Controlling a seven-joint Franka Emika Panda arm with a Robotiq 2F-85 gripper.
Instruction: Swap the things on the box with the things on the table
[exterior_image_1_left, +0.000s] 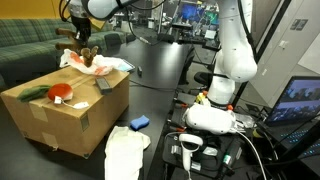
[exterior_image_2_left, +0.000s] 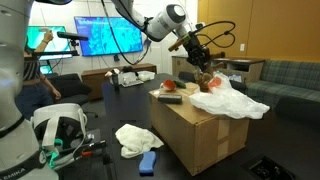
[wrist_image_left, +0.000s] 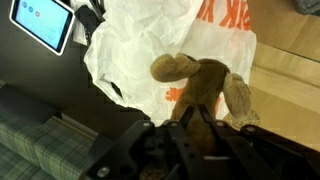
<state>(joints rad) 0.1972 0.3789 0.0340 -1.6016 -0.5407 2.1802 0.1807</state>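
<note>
If I opened now, the brown plush toy would come down onto the white plastic bag beneath, so my gripper should move about 8 cm to the left and about 4 cm back toward my base first, then let go of the toy.
A brown plush toy (wrist_image_left: 203, 82) hangs in my gripper (wrist_image_left: 186, 118), whose fingers are shut on its body. In both exterior views the gripper (exterior_image_1_left: 84, 45) (exterior_image_2_left: 196, 50) holds the toy (exterior_image_1_left: 88, 56) (exterior_image_2_left: 207, 72) just above the far end of the cardboard box (exterior_image_1_left: 60, 118) (exterior_image_2_left: 200, 128). On the box lie a white plastic bag with orange print (exterior_image_1_left: 104, 65) (exterior_image_2_left: 232, 101) (wrist_image_left: 140, 45), a red object (exterior_image_1_left: 62, 92) (exterior_image_2_left: 171, 87) and a green object (exterior_image_1_left: 33, 93). On the black table lie a white cloth (exterior_image_1_left: 125, 152) (exterior_image_2_left: 135, 137) and a small blue object (exterior_image_1_left: 139, 122) (exterior_image_2_left: 148, 162).
A green plaid couch (exterior_image_1_left: 30, 45) stands behind the box. A white robot arm base (exterior_image_1_left: 228, 70) and a white device (exterior_image_1_left: 207, 118) stand at the table's edge. A tablet (wrist_image_left: 40, 25) lies beside the bag. Monitors (exterior_image_2_left: 100, 35) stand at the back.
</note>
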